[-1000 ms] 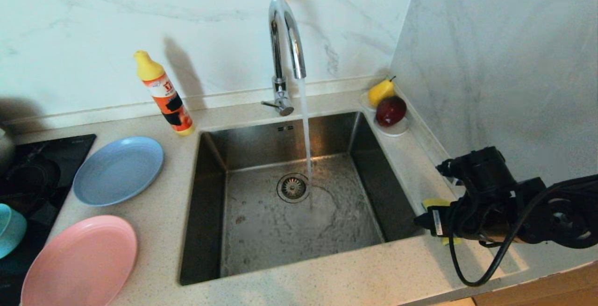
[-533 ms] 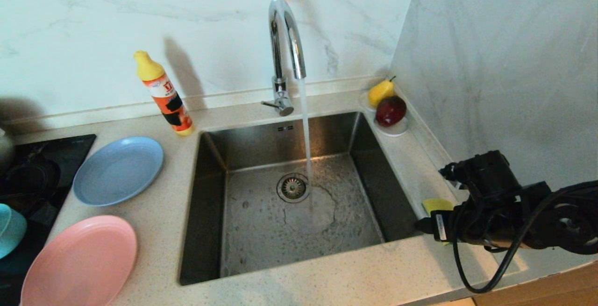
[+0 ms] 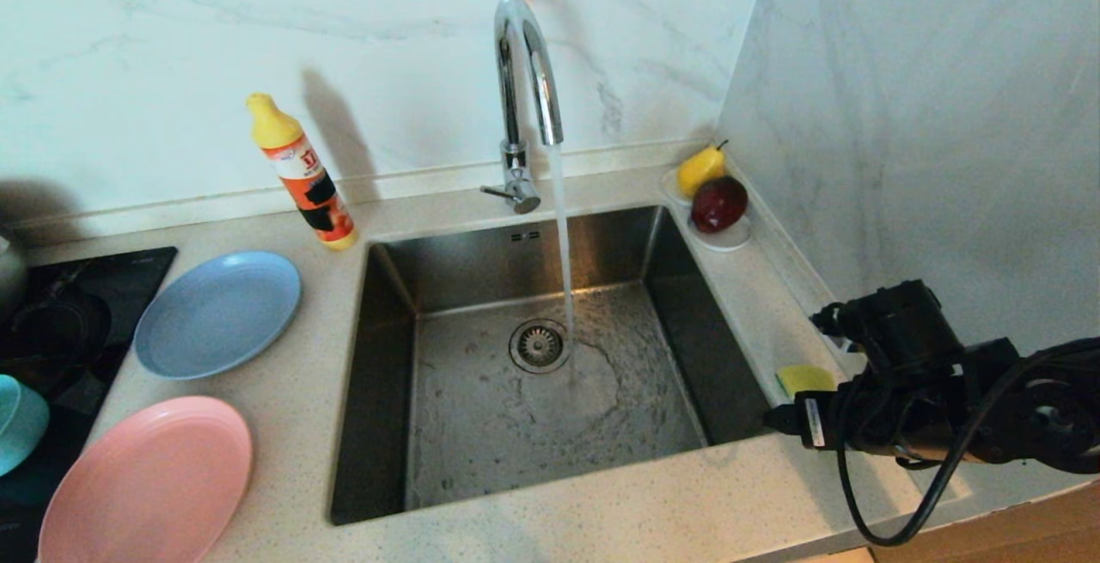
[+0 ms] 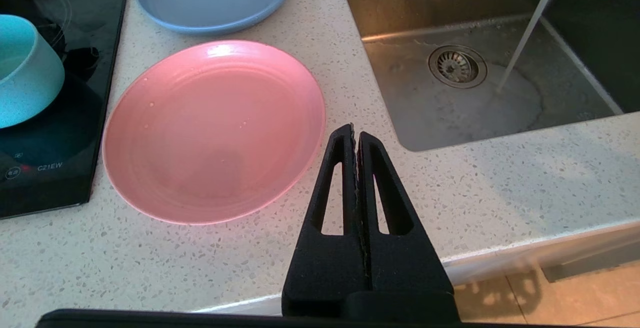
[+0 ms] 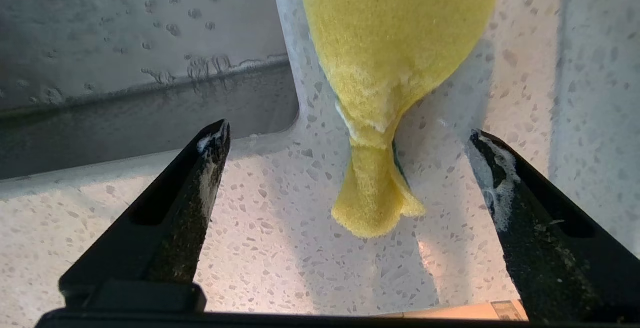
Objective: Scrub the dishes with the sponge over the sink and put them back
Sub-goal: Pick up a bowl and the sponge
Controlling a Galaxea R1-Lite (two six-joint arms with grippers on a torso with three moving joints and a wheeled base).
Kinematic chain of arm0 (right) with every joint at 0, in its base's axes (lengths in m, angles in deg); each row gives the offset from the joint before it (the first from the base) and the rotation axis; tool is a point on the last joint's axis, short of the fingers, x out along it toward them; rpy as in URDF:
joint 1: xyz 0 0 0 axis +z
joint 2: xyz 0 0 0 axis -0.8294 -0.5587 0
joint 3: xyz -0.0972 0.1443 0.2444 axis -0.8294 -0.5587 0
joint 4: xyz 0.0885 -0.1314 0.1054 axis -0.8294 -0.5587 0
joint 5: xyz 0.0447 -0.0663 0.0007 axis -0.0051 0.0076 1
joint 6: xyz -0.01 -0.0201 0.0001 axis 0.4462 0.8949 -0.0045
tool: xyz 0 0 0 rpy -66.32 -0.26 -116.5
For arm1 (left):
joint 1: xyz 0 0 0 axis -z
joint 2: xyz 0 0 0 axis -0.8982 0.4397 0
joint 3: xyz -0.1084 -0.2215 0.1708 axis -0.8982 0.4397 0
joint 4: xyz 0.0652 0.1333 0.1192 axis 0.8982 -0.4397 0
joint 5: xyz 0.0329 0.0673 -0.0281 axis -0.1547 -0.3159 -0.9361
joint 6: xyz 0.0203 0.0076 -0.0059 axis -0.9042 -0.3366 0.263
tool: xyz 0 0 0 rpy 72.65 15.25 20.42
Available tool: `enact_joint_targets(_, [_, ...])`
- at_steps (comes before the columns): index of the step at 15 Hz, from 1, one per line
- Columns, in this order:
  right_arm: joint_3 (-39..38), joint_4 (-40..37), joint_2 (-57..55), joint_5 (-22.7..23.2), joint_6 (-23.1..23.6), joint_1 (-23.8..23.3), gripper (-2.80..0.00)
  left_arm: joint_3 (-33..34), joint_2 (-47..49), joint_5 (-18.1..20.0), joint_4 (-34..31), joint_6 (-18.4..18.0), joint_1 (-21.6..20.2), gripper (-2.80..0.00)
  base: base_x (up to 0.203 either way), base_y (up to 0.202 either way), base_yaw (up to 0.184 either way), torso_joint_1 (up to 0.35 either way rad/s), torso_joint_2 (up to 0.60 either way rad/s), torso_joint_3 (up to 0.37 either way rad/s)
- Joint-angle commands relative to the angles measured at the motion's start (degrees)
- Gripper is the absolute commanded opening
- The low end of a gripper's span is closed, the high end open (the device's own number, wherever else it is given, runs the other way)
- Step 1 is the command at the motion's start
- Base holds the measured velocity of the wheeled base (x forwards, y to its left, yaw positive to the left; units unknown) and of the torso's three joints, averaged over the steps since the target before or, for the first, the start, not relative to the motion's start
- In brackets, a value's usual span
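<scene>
I should next pick up the yellow sponge with my right gripper by its narrow pinched neck [image 5: 370, 149], because the sponge's big end fans out wide.
The yellow sponge [image 3: 806, 378] lies on the counter at the right rim of the sink [image 3: 481, 434]; its narrow end [image 5: 372, 203] reaches between my right gripper's [image 5: 347, 132] foam-smeared fingers. That gripper [image 3: 778, 417] is open wide and touches nothing. Water runs from the tap [image 3: 524, 73] into the basin. Left of the sink lie the pink plate [image 3: 146, 477] and the light-blue plate [image 3: 219, 312], and the teal bowl [image 3: 17, 421] stands on the hob. My left gripper [image 4: 354, 130] is shut and empty, hovering over the counter's front edge by the pink plate [image 4: 215, 127].
An orange detergent bottle [image 3: 302, 172] stands behind the blue plate. A white saucer with a pear and a red apple [image 3: 718, 202] sits in the back right corner. The black hob [image 3: 60, 322] is at far left. A marble wall rises close on the right.
My right gripper has opened fully and drawn back a little toward the counter's front. The sponge, earlier between its fingers, now lies free on the counter with more of it showing.
</scene>
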Motion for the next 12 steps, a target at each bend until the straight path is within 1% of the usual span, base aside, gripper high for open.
enact_joint_targets(1, [0.0, 0.1, -0.4, 0.1, -0.1, 0.0, 0.0, 0.7, 0.0, 0.0, 0.0, 0.0, 0.0, -2.8, 0.0, 0.0, 0.0, 0.0, 0.0, 0.0])
enact_joint_targets(2, [0.1, 0.1, -0.5, 0.0, -0.1, 0.0, 0.0, 0.7, 0.0, 0.0, 0.0, 0.0, 0.0, -2.8, 0.0, 0.0, 0.0, 0.0, 0.0, 0.0])
enact_joint_targets(3, [0.1, 0.1, -0.5, 0.1, -0.1, 0.0, -2.8, 0.7, 0.0, 0.0, 0.0, 0.0, 0.0, -2.8, 0.0, 0.0, 0.0, 0.0, 0.0, 0.0])
enact_joint_targets(12, [-0.2, 0.1, -0.5, -0.1, -0.1, -0.1, -2.8, 0.7, 0.0, 0.0, 0.0, 0.0, 0.0, -2.8, 0.0, 0.0, 0.0, 0.0, 0.0, 0.0])
